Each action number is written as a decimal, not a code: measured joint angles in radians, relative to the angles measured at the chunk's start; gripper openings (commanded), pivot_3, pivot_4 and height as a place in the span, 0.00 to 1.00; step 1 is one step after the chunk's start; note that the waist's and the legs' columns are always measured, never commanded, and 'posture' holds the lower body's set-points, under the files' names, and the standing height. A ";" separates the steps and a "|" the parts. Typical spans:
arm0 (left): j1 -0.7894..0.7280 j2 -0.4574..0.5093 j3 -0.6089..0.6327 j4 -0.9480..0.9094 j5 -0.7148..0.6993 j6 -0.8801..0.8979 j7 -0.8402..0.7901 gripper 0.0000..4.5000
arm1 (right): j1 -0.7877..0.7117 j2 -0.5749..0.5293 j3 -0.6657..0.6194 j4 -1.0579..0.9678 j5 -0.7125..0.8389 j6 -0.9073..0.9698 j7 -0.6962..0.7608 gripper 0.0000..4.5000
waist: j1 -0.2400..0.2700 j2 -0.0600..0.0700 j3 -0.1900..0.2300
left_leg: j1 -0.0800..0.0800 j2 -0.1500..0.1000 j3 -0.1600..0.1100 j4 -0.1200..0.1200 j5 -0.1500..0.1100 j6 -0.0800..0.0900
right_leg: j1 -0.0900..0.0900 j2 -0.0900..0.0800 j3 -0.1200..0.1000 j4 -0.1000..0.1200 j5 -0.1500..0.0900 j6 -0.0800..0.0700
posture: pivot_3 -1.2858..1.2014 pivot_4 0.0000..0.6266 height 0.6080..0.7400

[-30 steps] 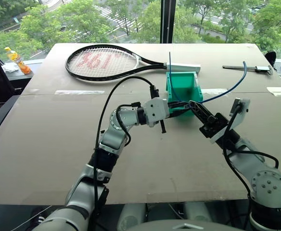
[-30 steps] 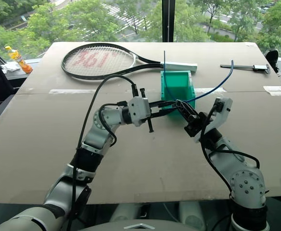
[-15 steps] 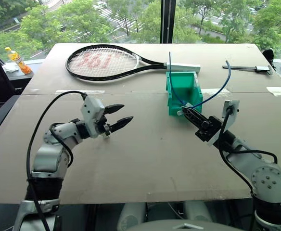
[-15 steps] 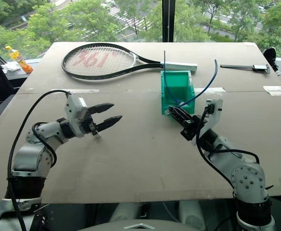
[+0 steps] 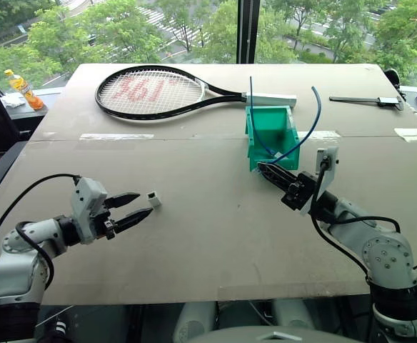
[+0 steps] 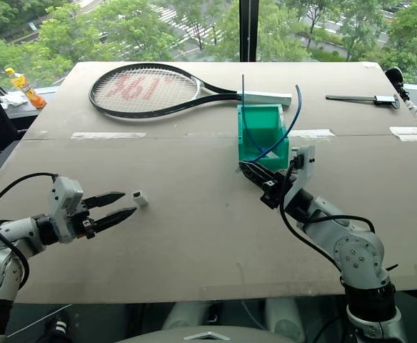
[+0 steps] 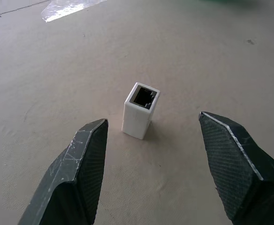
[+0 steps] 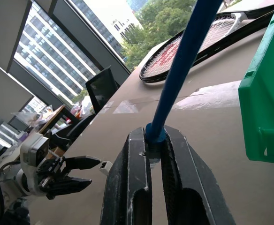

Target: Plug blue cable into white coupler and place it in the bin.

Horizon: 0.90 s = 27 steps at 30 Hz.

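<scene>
I should move my left gripper about 3 cm toward the white coupler (image 5: 153,199) (image 7: 139,112) and lower it about 2 cm before I close on it, because the coupler is beyond my left gripper's fingers.
The white coupler (image 5: 153,199) stands upright on the table with its dark socket facing up (image 7: 140,111). It sits just past the tips of my left gripper (image 5: 144,204), which is open at the front left, and no finger touches it. My right gripper (image 5: 264,170) is shut on the blue cable (image 5: 310,125) close to its end, right at the lowered front lip of the green bin (image 5: 290,123). From the closed fingers (image 8: 137,154) the cable (image 8: 188,51) arcs up over the bin's right wall. Its plug is hidden between the fingers.
A straight blue cable (image 5: 250,96) stands upright at the bin's back left corner. A tennis racket (image 5: 151,93) lies behind on the left. A slim tool (image 5: 365,101) lies at the far right, and an orange bottle (image 5: 24,89) stands off the far left corner.
My left arm swung from the bin out to the left and down, and its gripper opened. The coupler now stands alone on the table. The cable's free end swung left over the bin.
</scene>
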 measured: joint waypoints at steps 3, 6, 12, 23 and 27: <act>-0.049 -0.024 -0.032 0.057 0.039 -0.056 0.004 0.70 | 0.002 0.001 -0.003 0.000 -0.003 0.002 0.000 0.00 | 0.001 0.000 0.000 | 0.000 0.000 0.000 0.000 0.000 0.000 | 0.000 0.001 0.000 0.000 0.000 0.000 | 0.52 0.24 1.00; -0.081 -0.034 -0.061 0.104 0.075 -0.111 0.001 0.70 | 0.003 0.001 -0.006 -0.001 -0.004 0.002 0.000 0.00 | -0.001 0.000 0.000 | -0.001 0.000 0.001 0.000 0.000 0.000 | -0.001 0.003 0.000 0.000 0.000 0.000 | 0.52 0.24 1.00; -0.203 -0.058 -0.135 0.323 0.159 -0.276 -0.037 0.22 | 0.023 -0.002 -0.016 -0.024 -0.006 0.013 -0.019 0.00 | -0.001 -0.001 0.000 | -0.001 -0.001 0.000 0.000 0.000 0.000 | -0.001 0.004 -0.001 0.000 0.002 0.003 | 0.52 0.24 1.00; -0.242 -0.085 -0.203 0.260 0.126 -0.237 -0.137 0.08 | 0.051 -0.087 -0.032 -0.071 -0.094 0.000 0.023 0.00 | 0.003 0.000 0.000 | -0.004 -0.002 0.000 0.002 0.000 0.000 | -0.001 -0.002 -0.002 0.000 0.002 0.004 | 0.52 0.24 1.00; -0.295 -0.132 -0.322 0.086 0.118 -0.120 -0.136 0.08 | 0.022 -0.180 -0.018 -0.069 -0.210 -0.033 0.132 0.00 | 0.005 0.000 0.000 | -0.004 -0.003 0.000 0.003 0.000 0.001 | -0.001 0.002 -0.001 0.000 0.002 0.004 | 0.52 0.24 1.00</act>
